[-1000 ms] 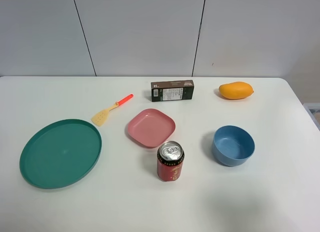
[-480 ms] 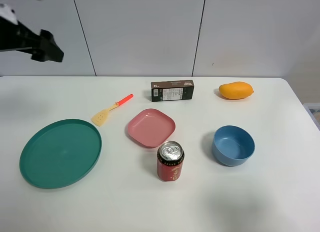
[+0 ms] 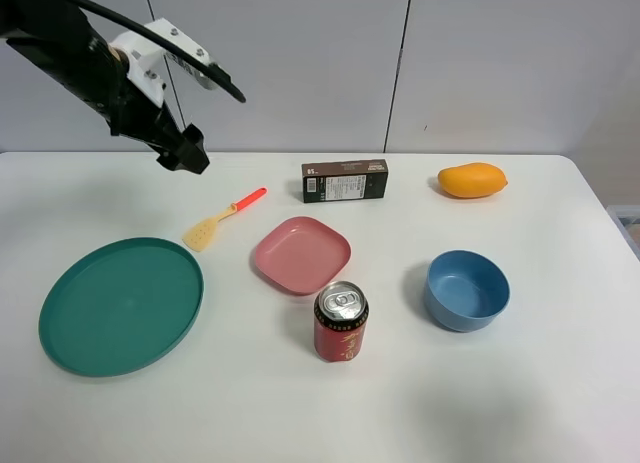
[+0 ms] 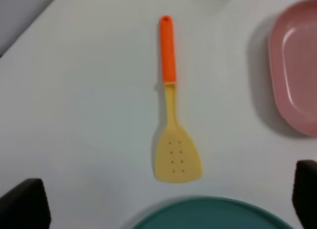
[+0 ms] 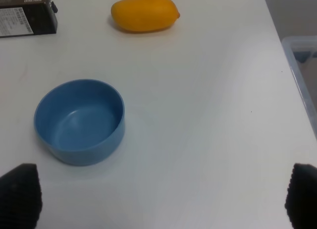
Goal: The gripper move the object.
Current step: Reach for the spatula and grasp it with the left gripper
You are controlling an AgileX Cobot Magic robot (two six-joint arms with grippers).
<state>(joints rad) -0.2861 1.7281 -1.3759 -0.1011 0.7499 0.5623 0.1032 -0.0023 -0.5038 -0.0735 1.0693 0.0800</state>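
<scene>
I need to grab the spatula's yellow neck below the orange-red handle with my left gripper next, so it can move onto the green plate.
The spatula has a pale yellow blade and an orange-red handle. It lies flat on the white table between the green plate and the pink plate. My left gripper hangs in the air behind and left of it, apart from it. In the left wrist view the spatula lies whole between the dark fingertips, and the left gripper is open and empty. My right gripper is open and empty and does not show in the exterior high view.
A dark box and an orange mango lie at the back. A red can stands in front of the pink plate. A blue bowl sits at the right and also shows in the right wrist view.
The left arm has come into view from the upper left and moved right and down toward the spatula. Nothing on the table has moved.
</scene>
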